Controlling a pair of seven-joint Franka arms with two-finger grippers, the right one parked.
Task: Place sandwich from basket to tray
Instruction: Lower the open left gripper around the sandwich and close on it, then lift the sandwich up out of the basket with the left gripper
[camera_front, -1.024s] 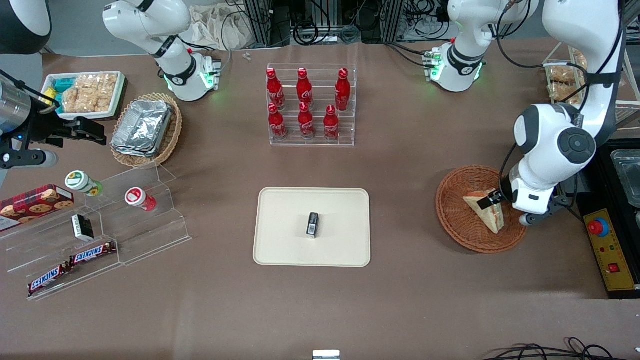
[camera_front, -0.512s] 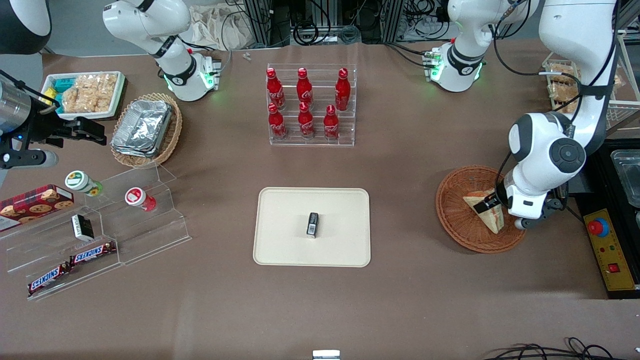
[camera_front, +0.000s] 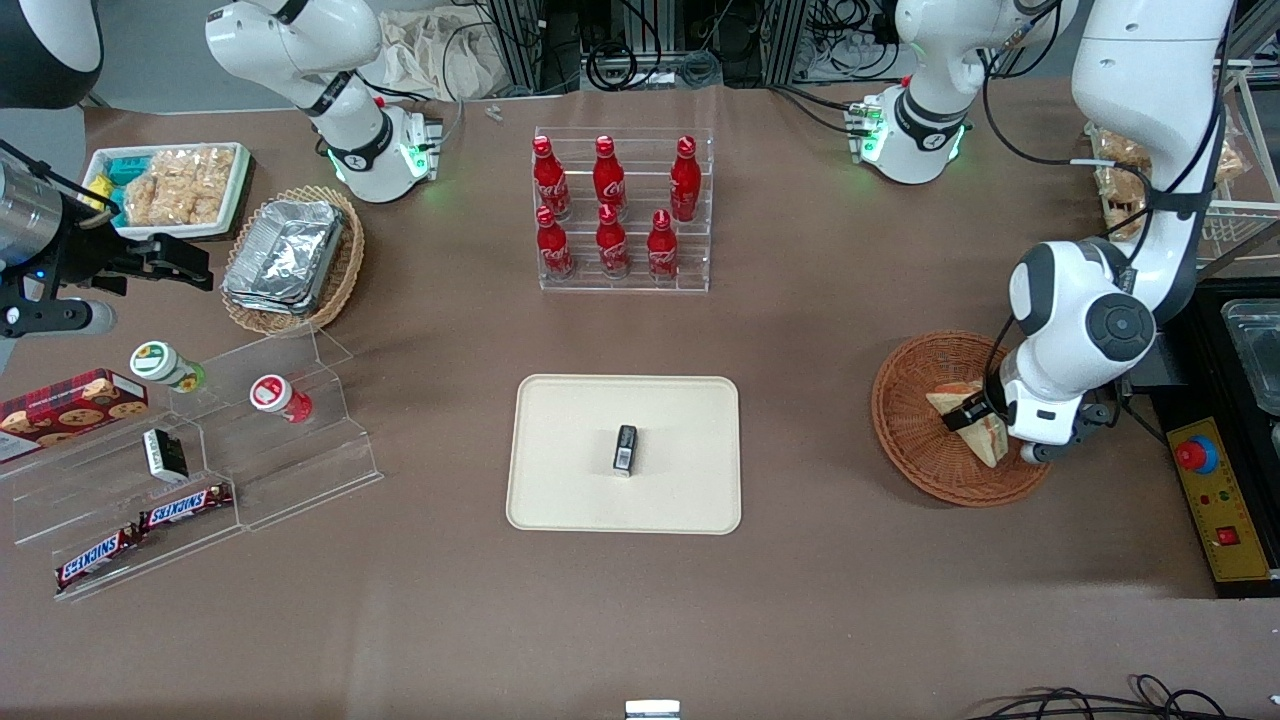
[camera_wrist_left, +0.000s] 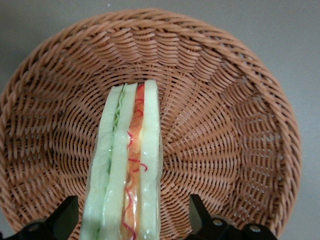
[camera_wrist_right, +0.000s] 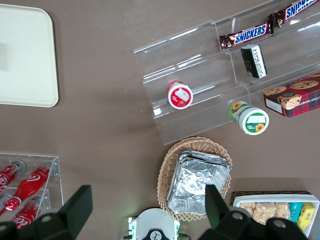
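My gripper is to grab the sandwich by its bread sides next, and then it should place the sandwich (camera_front: 958, 404) on the cream tray (camera_front: 570, 420).
The sandwich (camera_front: 958, 404) stands on edge in the round reddish-brown basket (camera_front: 905, 440), toward the working arm's end of the table. Its red and green filling faces the wrist camera, sandwich (camera_wrist_left: 131, 150) upright on the basket (camera_wrist_left: 225, 100) weave. My gripper (camera_front: 972, 417) is down over it and open. One black finger (camera_wrist_left: 66, 218) stands on each flank of the wedge (camera_wrist_left: 131, 150), with a gap showing between the second finger (camera_wrist_left: 199, 214) and the bread. The cream tray (camera_front: 570, 420) lies flat mid-table, toward the parked arm from the basket.
A small black packet (camera_front: 625, 448) lies on the tray. A clear rack of red bottles (camera_front: 617, 210) stands farther from the front camera than the tray. A yellow control box (camera_front: 1212, 497) with a red button sits beside the basket at the table's end.
The working arm's wrist has shifted a little toward the tray and the gripper has settled lower around the sandwich. Sandwich and basket have not moved.
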